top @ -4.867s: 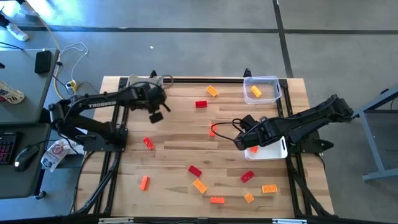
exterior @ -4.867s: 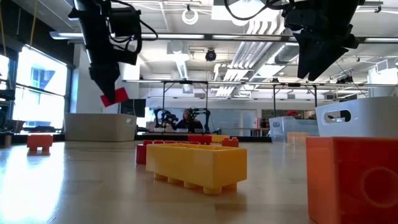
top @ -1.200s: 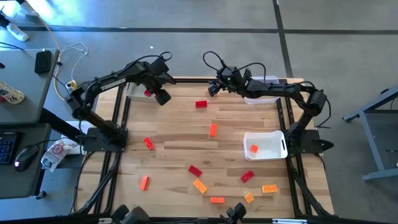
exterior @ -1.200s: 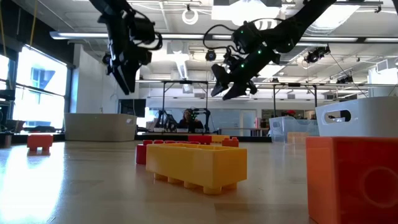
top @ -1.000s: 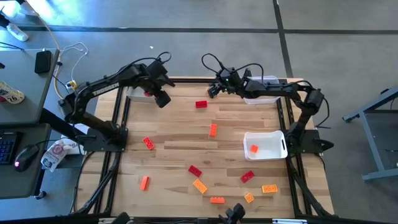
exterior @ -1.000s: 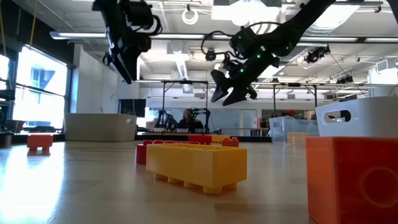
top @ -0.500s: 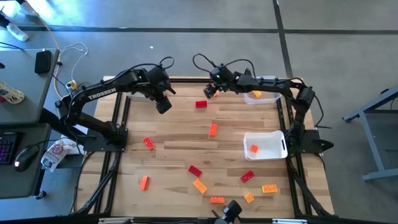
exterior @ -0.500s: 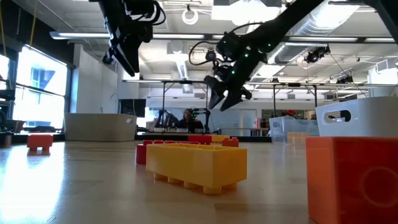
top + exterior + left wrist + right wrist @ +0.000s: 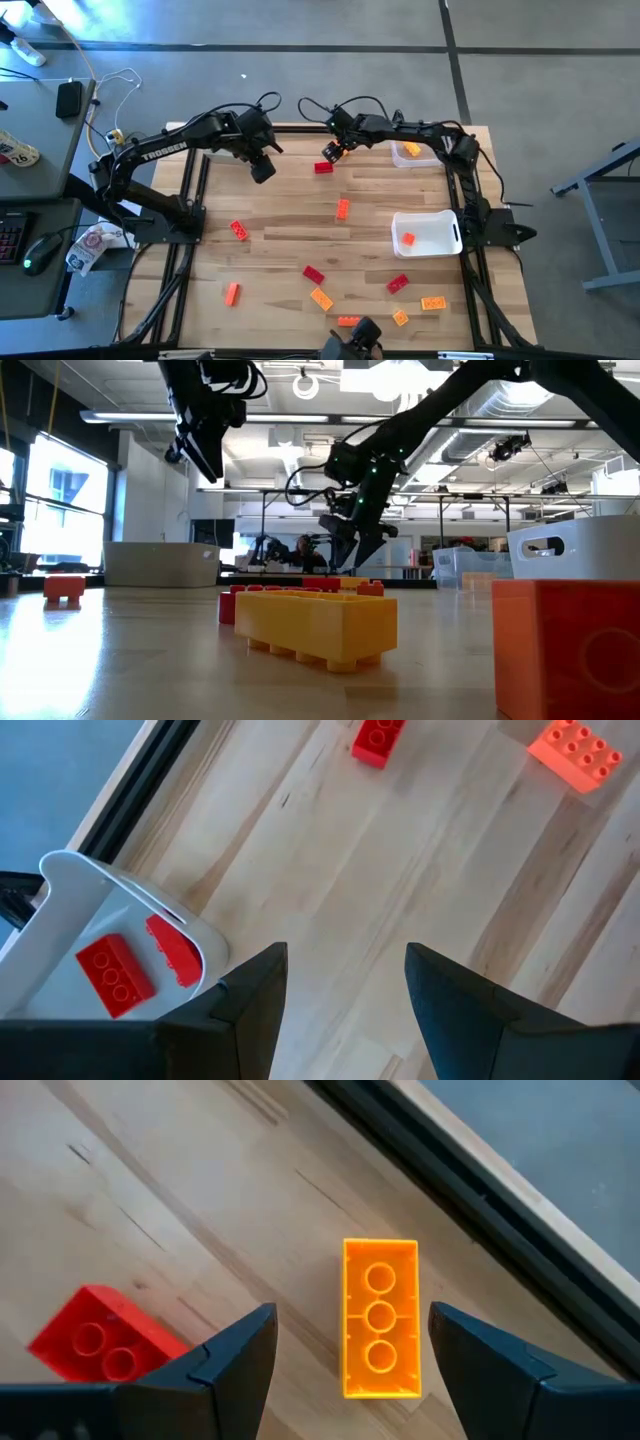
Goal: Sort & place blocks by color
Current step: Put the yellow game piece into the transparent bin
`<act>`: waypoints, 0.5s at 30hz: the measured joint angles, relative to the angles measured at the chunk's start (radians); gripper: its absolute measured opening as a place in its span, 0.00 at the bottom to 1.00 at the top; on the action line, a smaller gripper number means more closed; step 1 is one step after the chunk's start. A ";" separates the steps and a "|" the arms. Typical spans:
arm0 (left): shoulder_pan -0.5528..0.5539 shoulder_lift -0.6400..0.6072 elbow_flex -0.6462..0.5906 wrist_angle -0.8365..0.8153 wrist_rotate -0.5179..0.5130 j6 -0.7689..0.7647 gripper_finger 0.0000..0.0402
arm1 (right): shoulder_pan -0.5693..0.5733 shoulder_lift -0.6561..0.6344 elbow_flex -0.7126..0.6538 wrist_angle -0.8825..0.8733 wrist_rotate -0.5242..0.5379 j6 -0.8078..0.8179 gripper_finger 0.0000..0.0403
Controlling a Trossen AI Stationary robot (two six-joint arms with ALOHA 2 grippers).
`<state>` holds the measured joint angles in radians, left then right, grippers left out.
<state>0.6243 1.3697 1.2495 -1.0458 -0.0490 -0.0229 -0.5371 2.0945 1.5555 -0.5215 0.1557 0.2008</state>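
My right gripper's fingers stop above the yellow-orange block [image 9: 381, 1318], so it is too early to close. My right gripper lowers first, then closes on the block.
My right gripper [image 9: 329, 153] hangs open just above a yellow-orange block [image 9: 380, 1318] near the table's far edge, one finger on each side of it, not touching. A red block [image 9: 105, 1348] lies flat beside it. My left gripper [image 9: 263, 172] is open and empty, high over the far left of the table beside a white bin [image 9: 100, 935] that holds two red blocks [image 9: 115, 975]. Several more red, orange and yellow-orange blocks lie flat across the near half, among them a red block [image 9: 239, 229] and an orange block [image 9: 342, 208].
A clear bin [image 9: 430, 158] at the far right holds a yellow block [image 9: 412, 150]. A white bin [image 9: 436, 238] at the right holds an orange block [image 9: 407, 239]. In the low view a yellow block [image 9: 315, 625] and an orange block [image 9: 565, 645] stand close to the near edge.
My right gripper has moved a little toward the table's left edge and come down over the yellow-orange block, staying open. My left gripper has drawn a little away from the white bin toward the table's near edge, still open.
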 joint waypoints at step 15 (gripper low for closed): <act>0.000 0.001 0.000 0.000 0.000 0.000 0.47 | -0.020 0.034 0.001 -0.017 0.018 0.002 0.62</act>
<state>0.6247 1.3705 1.2491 -1.0457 -0.0490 -0.0227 -0.5568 2.1281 1.5566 -0.5381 0.1738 0.2028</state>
